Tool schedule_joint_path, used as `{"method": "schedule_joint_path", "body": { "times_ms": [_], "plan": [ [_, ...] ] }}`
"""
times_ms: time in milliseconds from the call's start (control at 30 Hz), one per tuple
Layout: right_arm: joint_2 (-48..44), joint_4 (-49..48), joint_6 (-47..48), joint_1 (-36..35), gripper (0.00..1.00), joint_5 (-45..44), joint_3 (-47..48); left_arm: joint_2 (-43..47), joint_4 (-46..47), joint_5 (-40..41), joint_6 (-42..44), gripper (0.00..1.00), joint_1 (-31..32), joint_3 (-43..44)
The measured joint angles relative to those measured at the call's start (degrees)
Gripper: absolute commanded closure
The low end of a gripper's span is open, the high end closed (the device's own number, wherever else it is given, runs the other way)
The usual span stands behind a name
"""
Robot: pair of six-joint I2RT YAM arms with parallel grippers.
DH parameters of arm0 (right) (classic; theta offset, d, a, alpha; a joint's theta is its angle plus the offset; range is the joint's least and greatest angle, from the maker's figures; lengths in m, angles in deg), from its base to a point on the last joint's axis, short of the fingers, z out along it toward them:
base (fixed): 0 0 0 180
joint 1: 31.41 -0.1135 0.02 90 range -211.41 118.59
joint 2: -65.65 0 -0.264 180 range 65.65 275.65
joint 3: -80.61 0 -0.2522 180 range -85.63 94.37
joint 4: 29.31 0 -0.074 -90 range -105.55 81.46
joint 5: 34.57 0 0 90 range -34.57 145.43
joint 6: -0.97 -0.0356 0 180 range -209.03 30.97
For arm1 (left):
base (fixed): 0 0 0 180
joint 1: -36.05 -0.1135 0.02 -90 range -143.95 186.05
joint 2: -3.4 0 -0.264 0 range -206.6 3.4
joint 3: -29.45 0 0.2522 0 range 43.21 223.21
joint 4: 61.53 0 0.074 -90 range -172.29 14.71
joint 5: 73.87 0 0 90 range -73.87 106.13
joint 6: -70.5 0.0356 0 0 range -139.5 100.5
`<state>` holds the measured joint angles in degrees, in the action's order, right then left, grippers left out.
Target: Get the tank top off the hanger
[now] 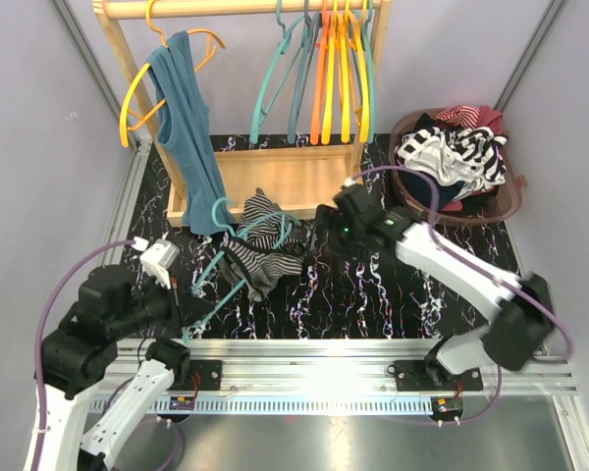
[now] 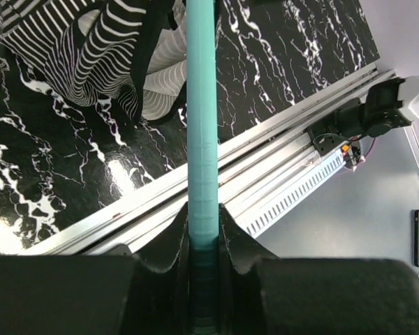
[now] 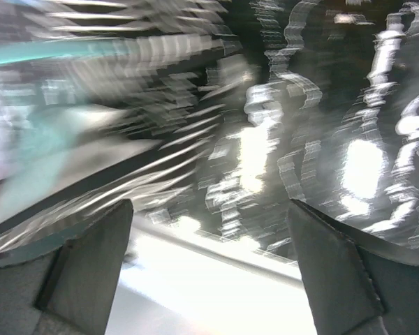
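Observation:
My right gripper grabs the teal hanger (image 1: 219, 257) next by the end opposite my left gripper to pull the hanger out of the tank top.
A black-and-white striped tank top (image 1: 262, 247) lies crumpled on the black marbled table, still on a teal hanger (image 1: 219, 257). My left gripper (image 1: 187, 312) is shut on a shoulder arm of that hanger (image 2: 202, 139); the striped cloth (image 2: 105, 49) shows at the far end of the arm. My right gripper (image 1: 324, 234) is open and empty just right of the tank top, low over the table. The right wrist view is blurred by motion; its two fingers (image 3: 91, 258) stand wide apart with nothing between them.
A wooden rack (image 1: 275, 177) at the back carries a blue tank top (image 1: 188, 128) on an orange hanger and several bare hangers (image 1: 324, 69). A brown basket (image 1: 506, 201) of clothes stands back right. The metal rail (image 1: 324, 358) runs along the near edge.

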<state>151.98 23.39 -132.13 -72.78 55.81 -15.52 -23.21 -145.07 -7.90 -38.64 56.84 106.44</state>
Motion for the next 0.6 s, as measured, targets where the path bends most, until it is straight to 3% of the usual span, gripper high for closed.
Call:
{"method": "schedule_joint_path", "body": {
  "times_ms": [200, 300, 433, 600],
  "plan": [
    [-23.9, -10.2, -12.6, 0.0, 0.00, 5.6, -8.5, 3.7, 3.0, -4.9, -0.6, 1.00, 0.0, -12.2],
    [-30.2, -19.1, -22.6, 0.0, 0.00, 8.1, -15.3, 4.3, 3.3, -7.5, -0.1, 1.00, 0.0, -15.0],
    [-27.6, -27.9, -35.0, 0.0, 0.00, 11.3, -23.6, 6.0, 5.7, -10.9, 0.5, 1.00, 0.0, -16.3],
    [-21.1, -33.5, -45.6, -0.5, 0.00, 14.0, -27.3, 6.7, 9.2, -14.0, 0.9, 1.00, 0.8, -18.9]
  ]
}}
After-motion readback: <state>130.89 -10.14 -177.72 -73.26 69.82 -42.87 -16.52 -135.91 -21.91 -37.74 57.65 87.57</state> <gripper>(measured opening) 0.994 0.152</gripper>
